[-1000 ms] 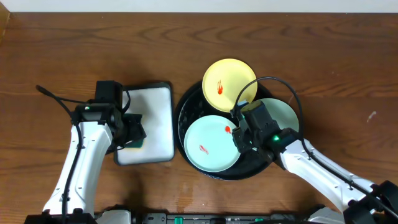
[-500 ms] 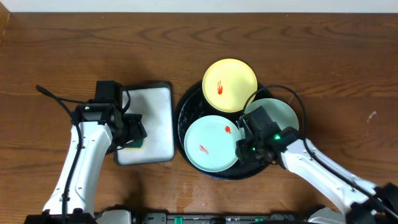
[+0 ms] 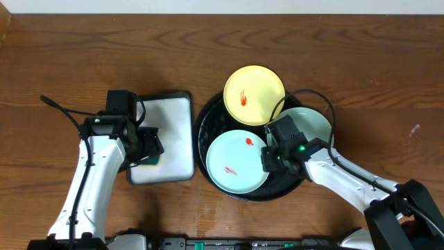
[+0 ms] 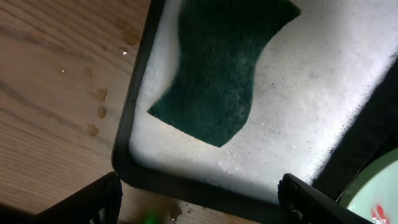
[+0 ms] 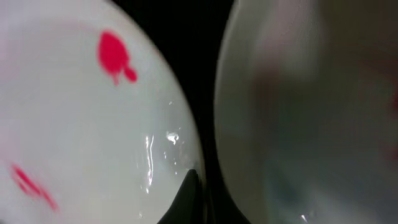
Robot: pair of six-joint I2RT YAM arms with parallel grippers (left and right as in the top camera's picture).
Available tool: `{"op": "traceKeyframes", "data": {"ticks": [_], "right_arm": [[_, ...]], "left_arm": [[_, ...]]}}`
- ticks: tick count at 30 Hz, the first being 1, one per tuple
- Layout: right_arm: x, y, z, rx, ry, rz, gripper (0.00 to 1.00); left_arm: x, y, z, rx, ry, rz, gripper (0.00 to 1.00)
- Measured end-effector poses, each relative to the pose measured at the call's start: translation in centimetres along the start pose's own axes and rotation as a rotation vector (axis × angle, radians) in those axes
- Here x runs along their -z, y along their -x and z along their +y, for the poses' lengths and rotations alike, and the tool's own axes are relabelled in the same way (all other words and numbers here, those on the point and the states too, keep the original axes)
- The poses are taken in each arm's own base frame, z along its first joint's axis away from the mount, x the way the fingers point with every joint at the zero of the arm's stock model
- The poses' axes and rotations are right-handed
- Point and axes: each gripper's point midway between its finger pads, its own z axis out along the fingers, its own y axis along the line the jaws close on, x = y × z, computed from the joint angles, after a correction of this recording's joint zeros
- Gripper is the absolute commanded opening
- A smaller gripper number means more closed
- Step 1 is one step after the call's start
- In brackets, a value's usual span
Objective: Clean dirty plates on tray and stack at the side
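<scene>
Next, my left gripper grabs the green sponge by its sides around the sponge's middle, so its bottom stays free to wipe plates.
On the black tray (image 3: 202, 132) lie three plates with red smears: a yellow plate (image 3: 254, 94) at the back, a mint plate (image 3: 232, 161) in front, and a second mint plate (image 3: 312, 125) at the right, partly under my right arm. My right gripper (image 3: 267, 158) is shut on the front mint plate's right rim. In the right wrist view its dark fingers (image 5: 189, 186) pinch that plate's rim (image 5: 81, 124) beside the other mint plate (image 5: 311, 112). My left gripper (image 3: 154, 146) hangs open over the green sponge (image 4: 217, 74) with nothing in it.
The sponge lies in soapy foam in a small white tray (image 3: 170, 132) with a black rim, left of the black tray. Water drops spot the wooden table (image 4: 62, 93) beside it. My right arm's cable (image 3: 305, 94) loops over the plates.
My right gripper has slid slightly left and forward to the front mint plate's rim and shut on it. The left arm has stayed still over the sponge.
</scene>
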Motion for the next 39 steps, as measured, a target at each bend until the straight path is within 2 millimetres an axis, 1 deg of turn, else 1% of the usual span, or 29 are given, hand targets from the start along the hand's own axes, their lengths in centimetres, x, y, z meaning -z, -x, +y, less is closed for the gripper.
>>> {"op": "traceKeyframes", "data": {"ticks": [3, 5, 10, 11, 14, 15, 18, 20, 22, 25, 26, 28, 31, 35, 39], "right_arm": [[-0.2, 1.5, 0.2, 0.001, 0.009, -0.059, 0.01], [-0.2, 2.0, 0.2, 0.000, 0.010, -0.078, 0.01], [-0.2, 1.5, -0.1, -0.003, 0.000, -0.057, 0.01], [-0.2, 1.4, -0.1, -0.003, -0.002, -0.054, 0.01], [-0.2, 1.3, -0.2, -0.004, -0.004, -0.049, 0.01], [-0.2, 1.3, -0.2, -0.004, -0.004, -0.049, 0.01], [-0.2, 1.3, -0.2, -0.004, -0.004, -0.049, 0.01], [-0.2, 1.3, -0.2, -0.004, -0.004, -0.049, 0.01], [-0.2, 1.2, -0.2, -0.004, -0.005, -0.048, 0.01], [-0.2, 1.2, -0.2, -0.004, -0.005, -0.048, 0.01], [-0.2, 1.2, -0.2, -0.004, -0.005, -0.049, 0.01], [-0.2, 1.2, -0.2, -0.004, -0.005, -0.049, 0.01], [-0.2, 1.3, -0.2, -0.004, -0.005, -0.049, 0.01], [-0.2, 1.2, -0.2, -0.004, -0.006, -0.047, 0.01], [-0.2, 1.1, -0.3, 0.000, -0.008, -0.041, 0.01]], "left_arm": [[0.0, 0.1, 0.1, 0.000, 0.004, -0.003, 0.81], [0.0, 0.3, 0.1, 0.000, 0.006, -0.016, 0.81], [-0.4, 1.4, 0.5, 0.007, 0.037, -0.071, 0.80], [-0.7, 1.6, 0.7, 0.013, 0.048, -0.083, 0.78], [-2.4, 1.8, 1.1, 0.027, 0.068, -0.096, 0.78], [-3.1, 1.9, 1.1, 0.031, 0.072, -0.096, 0.74], [-5.4, 1.9, 0.9, 0.029, 0.074, -0.076, 0.69], [-6.5, 2.1, 0.3, 0.012, 0.049, -0.064, 0.65], [-7.5, 2.5, -0.4, -0.008, 0.026, -0.057, 0.56], [-8.6, 2.6, -0.7, -0.036, 0.018, -0.037, 0.37], [-8.9, 2.6, -0.8, -0.039, 0.017, -0.032, 0.29], [-9.4, 2.7, -1.1, -0.046, 0.005, -0.021, 0.08], [-9.6, 2.8, -1.9, -0.062, -0.016, -0.004, 0.07], [-9.5, 2.8, -1.9, -0.064, -0.015, 0.008, 0.07], [-9.0, 2.3, -1.7, -0.064, 0.003, 0.048, 0.07]]}}
